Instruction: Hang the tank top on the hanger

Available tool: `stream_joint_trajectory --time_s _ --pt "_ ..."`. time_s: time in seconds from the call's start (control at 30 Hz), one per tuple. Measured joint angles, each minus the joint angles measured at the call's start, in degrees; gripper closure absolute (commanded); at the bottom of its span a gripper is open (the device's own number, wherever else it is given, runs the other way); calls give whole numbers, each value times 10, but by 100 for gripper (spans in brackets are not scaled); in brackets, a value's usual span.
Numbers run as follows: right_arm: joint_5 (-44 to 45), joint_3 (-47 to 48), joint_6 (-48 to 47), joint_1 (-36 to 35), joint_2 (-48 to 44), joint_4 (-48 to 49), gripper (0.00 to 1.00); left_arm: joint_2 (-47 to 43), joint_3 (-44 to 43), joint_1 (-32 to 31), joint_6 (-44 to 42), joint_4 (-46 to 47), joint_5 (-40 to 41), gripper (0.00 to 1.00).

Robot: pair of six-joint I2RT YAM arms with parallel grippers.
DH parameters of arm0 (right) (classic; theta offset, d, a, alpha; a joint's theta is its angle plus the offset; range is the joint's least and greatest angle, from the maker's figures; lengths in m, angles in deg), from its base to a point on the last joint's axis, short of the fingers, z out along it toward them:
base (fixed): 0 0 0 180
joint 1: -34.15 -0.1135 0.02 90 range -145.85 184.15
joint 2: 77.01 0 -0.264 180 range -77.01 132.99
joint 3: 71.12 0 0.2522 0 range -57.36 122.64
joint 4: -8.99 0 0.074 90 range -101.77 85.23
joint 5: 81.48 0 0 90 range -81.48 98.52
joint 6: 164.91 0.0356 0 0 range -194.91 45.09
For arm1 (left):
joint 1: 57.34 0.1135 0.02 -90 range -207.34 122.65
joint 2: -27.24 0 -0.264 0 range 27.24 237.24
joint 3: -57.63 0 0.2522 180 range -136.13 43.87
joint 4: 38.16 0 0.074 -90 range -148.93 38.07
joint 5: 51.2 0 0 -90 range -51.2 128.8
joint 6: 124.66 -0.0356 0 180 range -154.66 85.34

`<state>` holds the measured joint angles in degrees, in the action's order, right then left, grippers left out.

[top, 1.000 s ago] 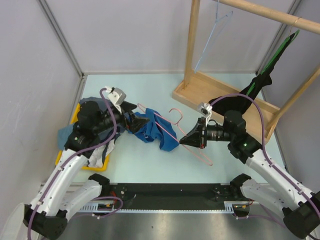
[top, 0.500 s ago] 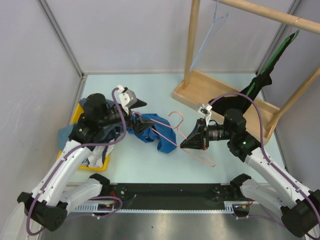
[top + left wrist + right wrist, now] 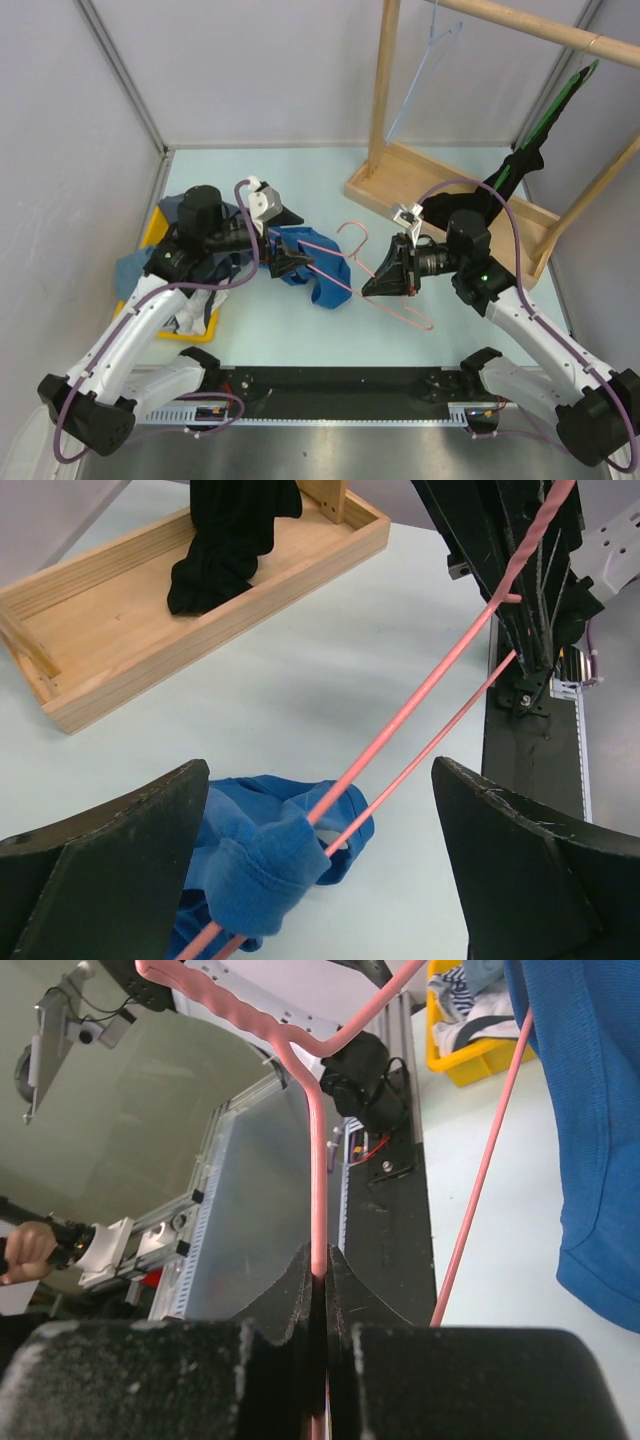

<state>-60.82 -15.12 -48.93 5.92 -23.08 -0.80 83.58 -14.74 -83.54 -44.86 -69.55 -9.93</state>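
My left gripper will grab the looped strap and the pink hanger together next, so the hanger's bare end stays free for the other strap.
The pink hanger [image 3: 392, 300] is held off the table by my right gripper [image 3: 374, 284], which is shut on one of its wires [image 3: 318, 1160]. The royal-blue tank top [image 3: 318, 276] hangs bunched on the hanger's left end. One strap [image 3: 262, 868] is looped over both pink wires [image 3: 420, 695]. My left gripper [image 3: 288, 262] is open. Its two black fingers [image 3: 110, 880] stand wide either side of the strap and wires and touch neither. In the right wrist view the blue fabric [image 3: 585, 1110] hangs at the right.
A yellow bin [image 3: 150, 232] with other clothes sits under the left arm. The wooden rack base [image 3: 395, 178] lies at the back right. On the rail above it hang a light blue hanger [image 3: 420, 70] and a green hanger with black cloth [image 3: 525, 150].
My left gripper has moved right, onto the tank top's strap end, staying open. The hanger and the right gripper have shifted only slightly.
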Motion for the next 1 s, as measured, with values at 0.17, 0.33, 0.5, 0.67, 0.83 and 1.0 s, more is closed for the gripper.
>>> stream_joint_trajectory --time_s 0.17,0.33,0.5,0.67,0.83,1.0 --pt "-28 6 16 1 9 21 100 5 2 -6 -4 -2 1 8" --pt "-49 18 37 4 22 46 100 6 11 -17 -5 -10 3 31" --pt "-59 27 40 17 37 51 100 6 20 -21 -4 -12 15 70" --pt "-44 39 16 32 53 23 100 5 34 -27 -5 -2 36 99" --pt "-39 47 -22 46 69 -5 93 2 49 -28 -3 9 64 100" --pt "-28 54 -50 56 73 -16 78 -15 70 -29 2 19 77 100"
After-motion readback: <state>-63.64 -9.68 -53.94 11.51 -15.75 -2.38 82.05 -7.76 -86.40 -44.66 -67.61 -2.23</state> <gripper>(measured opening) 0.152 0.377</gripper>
